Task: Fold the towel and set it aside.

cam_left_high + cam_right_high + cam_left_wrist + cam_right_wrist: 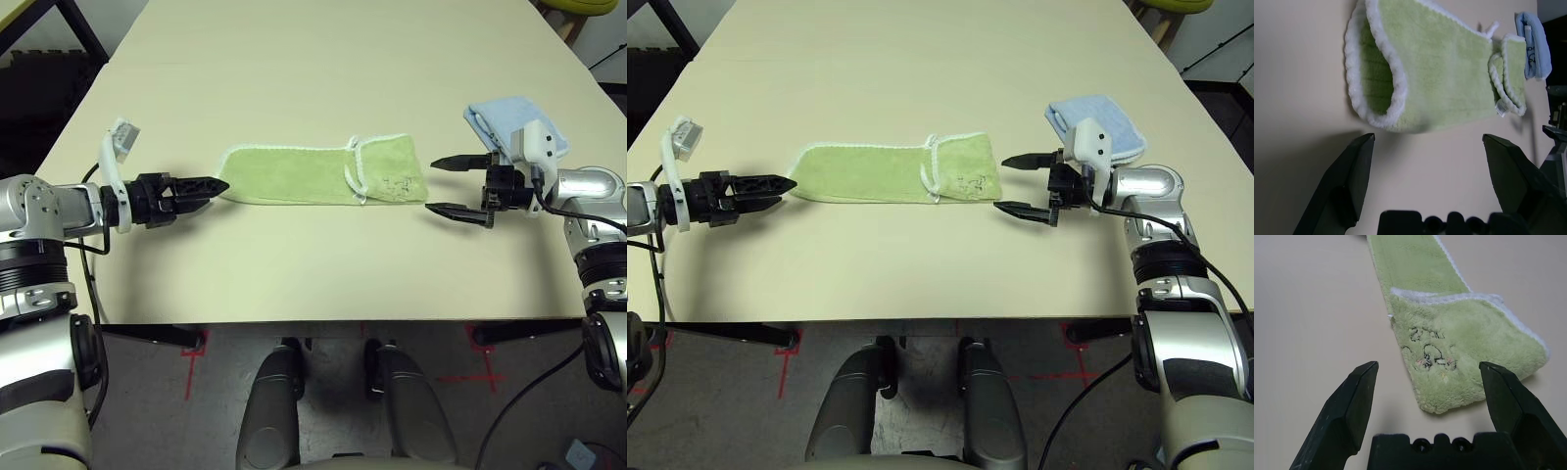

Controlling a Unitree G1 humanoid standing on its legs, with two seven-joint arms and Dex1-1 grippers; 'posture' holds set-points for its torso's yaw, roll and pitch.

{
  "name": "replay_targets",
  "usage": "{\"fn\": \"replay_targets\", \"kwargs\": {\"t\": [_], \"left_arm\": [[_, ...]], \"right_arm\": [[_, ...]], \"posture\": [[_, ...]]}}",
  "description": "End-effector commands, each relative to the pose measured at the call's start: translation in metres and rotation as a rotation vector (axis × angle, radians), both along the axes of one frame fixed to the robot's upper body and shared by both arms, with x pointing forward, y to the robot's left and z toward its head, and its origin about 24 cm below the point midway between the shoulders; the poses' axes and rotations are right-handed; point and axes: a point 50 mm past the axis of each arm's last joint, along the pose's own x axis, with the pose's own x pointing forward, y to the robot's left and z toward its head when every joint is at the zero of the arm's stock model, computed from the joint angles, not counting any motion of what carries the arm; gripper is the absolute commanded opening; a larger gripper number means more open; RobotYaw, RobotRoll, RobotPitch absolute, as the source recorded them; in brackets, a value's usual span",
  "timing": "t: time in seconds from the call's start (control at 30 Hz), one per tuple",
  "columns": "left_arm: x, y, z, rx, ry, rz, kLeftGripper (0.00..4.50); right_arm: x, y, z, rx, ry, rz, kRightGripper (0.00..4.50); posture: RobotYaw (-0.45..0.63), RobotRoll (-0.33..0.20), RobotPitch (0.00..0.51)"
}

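Note:
The towel needs to be folded over onto its embroidered end (396, 174) next, so my left gripper needs to grab it by both layers of its white-edged end (227, 171).
The light green towel (294, 176) lies flat in the middle of the table as a long folded strip with white edging. Its right end (1449, 357) is doubled over and carries a small embroidered motif. My left gripper (211, 189) rests just off the towel's left end (1376, 83), open, with nothing between its fingers (1352, 176). My right gripper (434, 186) hovers just off the towel's right end, also open and holding nothing. Neither gripper touches the cloth.
A smaller light blue folded cloth (505, 116) lies behind my right gripper near the table's right edge. The cream table (294, 59) stretches bare behind the towel. Its front edge (323, 319) runs close below both arms.

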Motion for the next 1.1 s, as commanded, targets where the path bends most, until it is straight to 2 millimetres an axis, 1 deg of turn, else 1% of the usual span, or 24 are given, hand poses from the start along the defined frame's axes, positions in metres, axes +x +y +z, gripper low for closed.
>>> {"fn": "replay_targets", "kwargs": {"t": [0.03,0.5,0.7,0.73,0.77,0.8,0.9,0.93,0.97,1.07,1.1], "left_arm": [[0.001,0.002,-0.006,-0.01,0.022,0.025,4.5],[0.008,0.009,-0.012,-0.022,0.022,0.119,4.5],[0.009,0.007,-0.011,-0.046,0.012,0.124,4.5],[0.009,0.006,-0.01,-0.046,0.012,0.122,4.12],[0.01,0.005,-0.01,-0.047,0.012,0.12,3.97],[0.01,0.005,-0.01,-0.048,0.012,0.119,3.66],[0.011,0.002,-0.011,-0.055,0.013,0.116,2.67],[0.012,0.002,-0.011,-0.057,0.012,0.12,2.27],[0.013,0.001,-0.011,-0.057,0.011,0.124,2.0],[0.015,0.003,-0.013,-0.044,0.005,0.155,0.92],[0.016,0.003,-0.013,-0.04,0.005,0.166,0.62]], "right_arm": [[-0.002,-0.001,0.0,-0.009,-0.004,0.002,4.46],[-0.003,-0.002,0.001,-0.017,-0.009,0.005,4.46],[-0.003,-0.002,0.001,-0.021,-0.009,0.004,4.46],[-0.003,-0.002,0.001,-0.021,-0.009,0.003,4.5],[-0.003,-0.002,0.001,-0.021,-0.01,0.003,4.5],[-0.002,-0.002,0.001,-0.022,-0.01,0.002,4.5],[-0.003,-0.002,0.001,-0.022,-0.011,0.001,4.5],[-0.003,-0.002,0.001,-0.022,-0.011,0.001,4.5],[-0.003,-0.002,0.0,-0.023,-0.011,0.001,4.5],[-0.004,-0.003,0.0,-0.023,-0.01,0.001,4.5],[-0.004,-0.003,0.0,-0.023,-0.01,0.0,4.5]], "posture": [[0.0,0.0,0.211],[0.0,0.0,0.209],[0.0,0.0,0.21],[0.0,0.0,0.209],[0.0,0.0,0.21],[0.0,0.0,0.21],[0.0,0.0,0.21],[0.0,0.0,0.211],[0.0,0.0,0.211],[-0.01,0.0,0.212],[-0.01,0.0,0.211]]}}
